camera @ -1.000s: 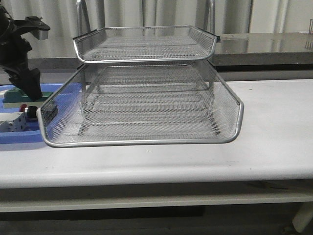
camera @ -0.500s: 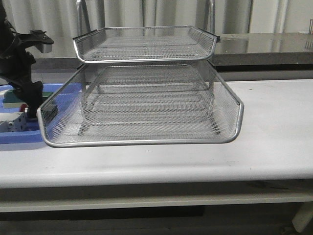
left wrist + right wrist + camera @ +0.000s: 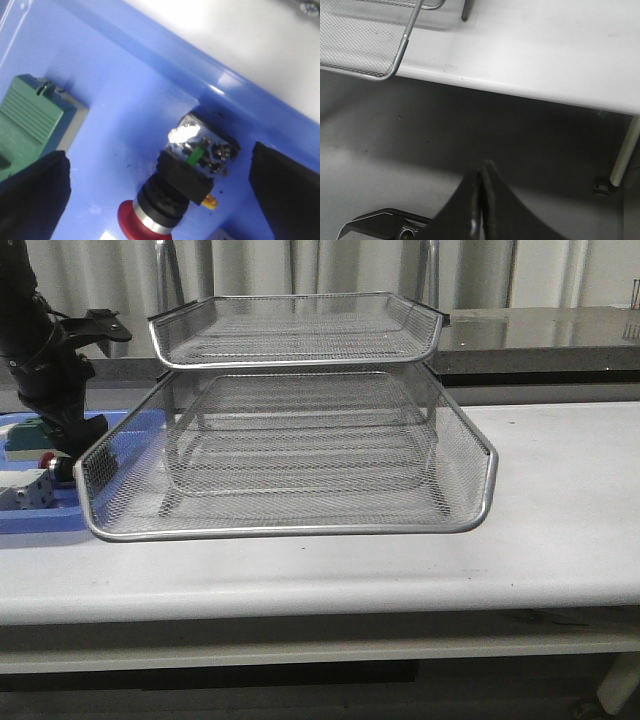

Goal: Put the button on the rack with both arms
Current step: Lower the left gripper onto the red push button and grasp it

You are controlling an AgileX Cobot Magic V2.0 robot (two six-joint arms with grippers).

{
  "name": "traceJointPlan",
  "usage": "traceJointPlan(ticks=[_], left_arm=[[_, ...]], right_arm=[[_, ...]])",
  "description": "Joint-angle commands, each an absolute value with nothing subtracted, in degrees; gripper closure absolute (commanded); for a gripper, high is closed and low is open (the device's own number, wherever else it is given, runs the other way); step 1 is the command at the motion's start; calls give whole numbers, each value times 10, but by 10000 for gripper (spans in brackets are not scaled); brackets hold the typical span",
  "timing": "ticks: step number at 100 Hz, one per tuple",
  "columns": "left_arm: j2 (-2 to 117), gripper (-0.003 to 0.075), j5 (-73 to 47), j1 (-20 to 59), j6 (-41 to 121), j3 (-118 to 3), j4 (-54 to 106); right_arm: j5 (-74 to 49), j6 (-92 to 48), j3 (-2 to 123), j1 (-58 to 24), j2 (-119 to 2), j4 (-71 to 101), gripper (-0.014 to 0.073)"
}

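My left gripper's fingers are at the top of the button's black body (image 3: 185,172) and closing now would miss the button, so they lower next before closing on it.
The button (image 3: 176,186) lies on its side in the blue tray (image 3: 125,90), red head (image 3: 142,224) toward the wrist camera and rear block away from it. My left gripper (image 3: 157,162) is open; its black fingers (image 3: 32,195) stand on either side of the button without touching it. In the front view the left gripper (image 3: 63,445) is low over the tray at the far left, next to the button's red head (image 3: 47,462). The wire-mesh rack (image 3: 290,440) fills the table's middle. My right gripper (image 3: 481,172) is shut on nothing, out past the table edge over the floor.
A green block (image 3: 30,125) lies in the tray beside the left finger. A white-grey block (image 3: 25,492) sits at the tray's front (image 3: 30,518). The rack's front corner (image 3: 395,60) and a table leg (image 3: 625,155) show in the right wrist view.
The left arm has come down and a little rightward over the blue tray, bringing its gripper lower around the button. The rack has not moved.
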State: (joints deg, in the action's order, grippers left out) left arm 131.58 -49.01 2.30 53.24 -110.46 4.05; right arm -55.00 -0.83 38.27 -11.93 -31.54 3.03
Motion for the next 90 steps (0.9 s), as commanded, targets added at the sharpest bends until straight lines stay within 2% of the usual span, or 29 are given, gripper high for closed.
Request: traceJointPlan(ticks=[1,11,70,79,90], left_arm=[[1286,36,-470,25,534,-1121,50],[1294,55,-472,25,534,-1121,49],[1322,60,-480,25,534,-1121,50],[1322,117,-484,25,534,-1121,50],[1322,269,-484,25,534,-1121,50]], right_arm=[[-520,-9,399,-117,-317,27,653],[-520,-9,399,-117,-317,27,653],[-520,-9,399,-117,-317,27,653],[-520,-9,399,-117,-317,27,653],[-520,-9,399,-117,-317,27,653]])
